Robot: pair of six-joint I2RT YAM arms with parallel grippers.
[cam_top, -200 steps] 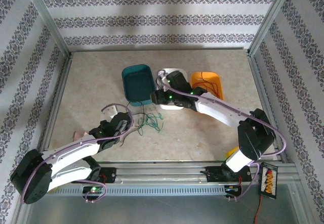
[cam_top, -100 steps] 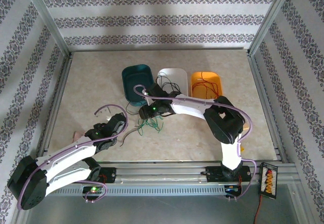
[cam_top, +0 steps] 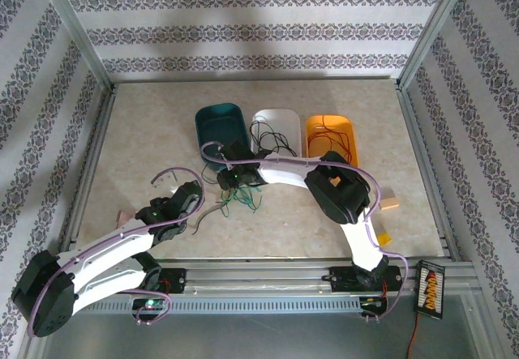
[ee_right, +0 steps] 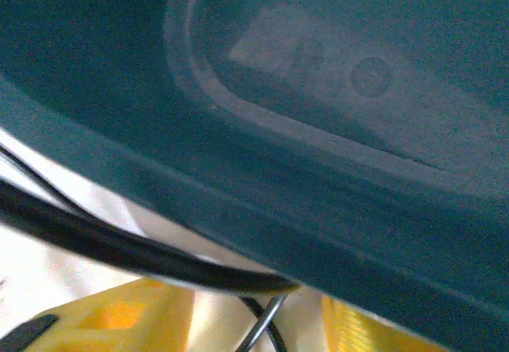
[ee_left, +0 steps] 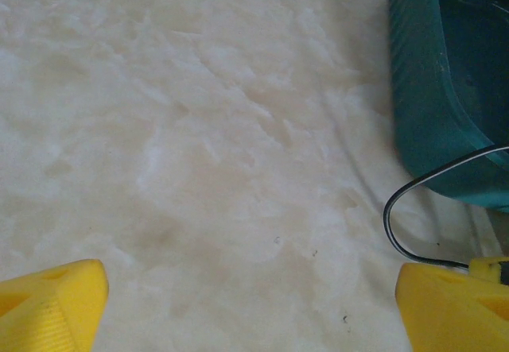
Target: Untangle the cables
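Note:
The black cable needs to come free from the green cables. My right gripper should next grab it where it passes the near side of the teal tray.
A tangle of green cables (cam_top: 242,201) lies on the table in front of the teal tray (cam_top: 220,136). Black cables (cam_top: 273,140) sit in the white tray (cam_top: 280,117), and red cables (cam_top: 332,142) in the orange tray (cam_top: 324,122). My right gripper (cam_top: 230,182) hovers low at the teal tray's near wall (ee_right: 318,209), over the tangle. Its yellow fingers (ee_right: 119,320) stand apart, with thin dark wires (ee_right: 266,328) crossing in the gap and a black cable (ee_right: 119,245) passing just ahead. My left gripper (ee_left: 246,304) is wide open over bare table, a black cable loop (ee_left: 390,217) beside its right finger.
A wooden block (cam_top: 389,203) and a small yellow piece (cam_top: 381,237) lie right of the right arm. Another small block (cam_top: 123,215) sits at the table's left edge. Metal frame rails border the table.
The right arm swung left from the white tray to the teal tray's near edge above the green tangle, and its jaws narrowed. The left arm barely shifted.

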